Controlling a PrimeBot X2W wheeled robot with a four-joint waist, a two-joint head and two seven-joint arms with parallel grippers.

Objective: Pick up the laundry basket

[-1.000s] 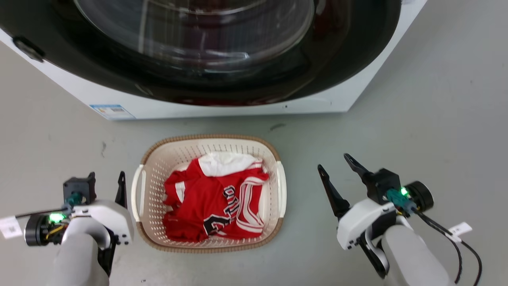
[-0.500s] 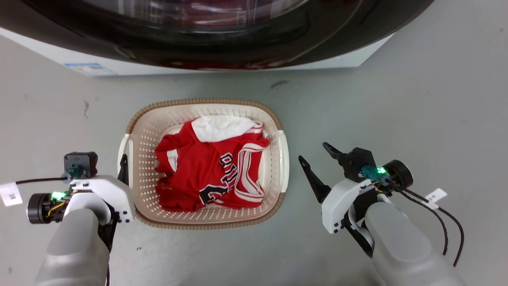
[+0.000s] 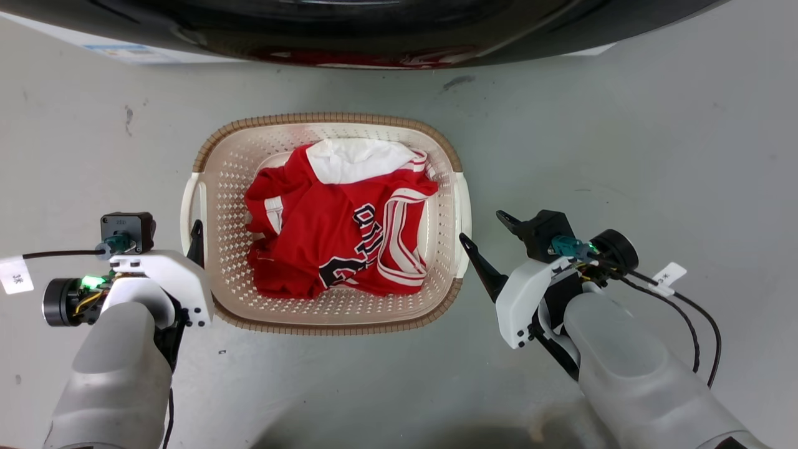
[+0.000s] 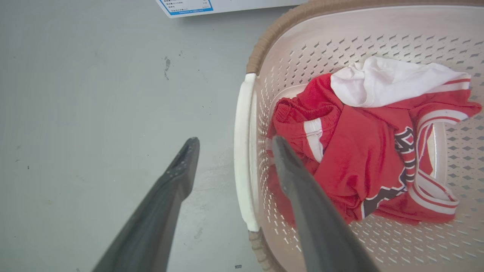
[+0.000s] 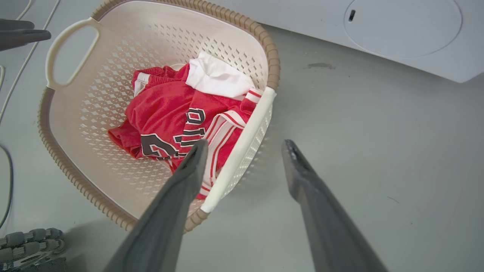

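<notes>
The laundry basket's wide body [image 3: 329,313] is far wider than my open fingers, so my left gripper will grab the basket by its slim white handle bar [image 3: 186,214] next.
The laundry basket [image 3: 324,118] stands on the grey floor, cream with diamond holes and a brown woven rim, and holds a red jersey [image 3: 336,231] and a white garment [image 3: 355,159]. My left gripper [image 3: 176,232] is open at the basket's left handle [image 3: 187,206]. In the left wrist view that handle [image 4: 242,151] lies between the fingertips of the left gripper [image 4: 235,142]. My right gripper [image 3: 481,226] is open beside the right handle [image 3: 462,218]. In the right wrist view the right gripper [image 5: 245,144] has one finger on each side of the handle bar [image 5: 242,147]. Neither gripper holds anything.
The washing machine [image 3: 374,31] with its dark round door stands just beyond the basket, its white front [image 5: 378,30] close to the far rim. Cables [image 5: 7,75] run on the floor left of the basket. Bare floor lies on both sides.
The head camera has tipped down, so the washer slid up the picture. Both open grippers came closer to the basket's handles, the right one moving left up to the right handle.
</notes>
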